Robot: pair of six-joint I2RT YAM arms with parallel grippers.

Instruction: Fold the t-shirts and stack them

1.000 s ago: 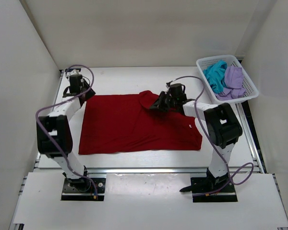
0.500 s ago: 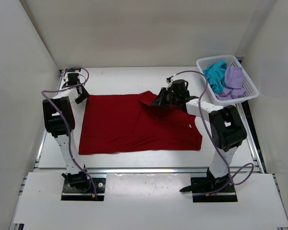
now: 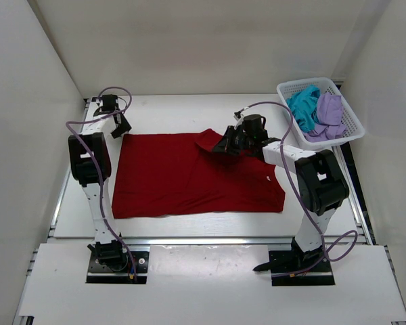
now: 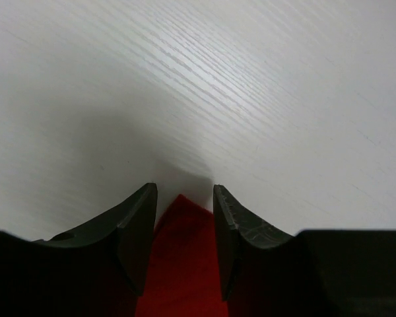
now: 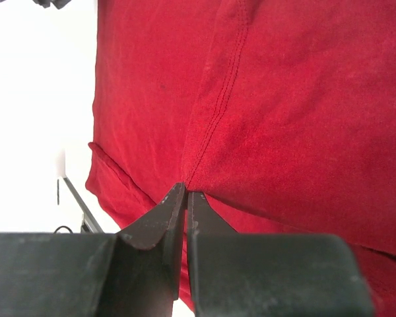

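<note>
My left gripper should close on the red shirt's corner (image 3: 126, 135) (image 4: 185, 210) now. The tip of the corner is between the open fingers, so my left gripper would hold the corner.
A dark red t-shirt (image 3: 189, 172) lies spread flat on the white table (image 3: 169, 112). My left gripper (image 3: 121, 128) sits at the shirt's far left corner. Its jaws stand open in the left wrist view (image 4: 183, 188), and the red corner (image 4: 181, 264) lies loose between them. My right gripper (image 3: 221, 145) is shut on a raised fold of the red shirt at its far right part. The right wrist view shows the gripper (image 5: 186, 189) pinching a seamed edge of the red fabric (image 5: 284, 99). A teal t-shirt (image 3: 302, 106) and a lavender t-shirt (image 3: 330, 112) lie bunched in the basket.
The white mesh basket (image 3: 352, 126) stands at the far right corner. White walls enclose the table on the left, back and right. Metal rails (image 3: 203, 238) run along the table's near edge, in front of both arm bases.
The left arm has swung its elbow away from its base and slightly to the right, and its jaws have opened wider at the shirt corner. The right gripper has shifted slightly farther, still pinching the fold.
</note>
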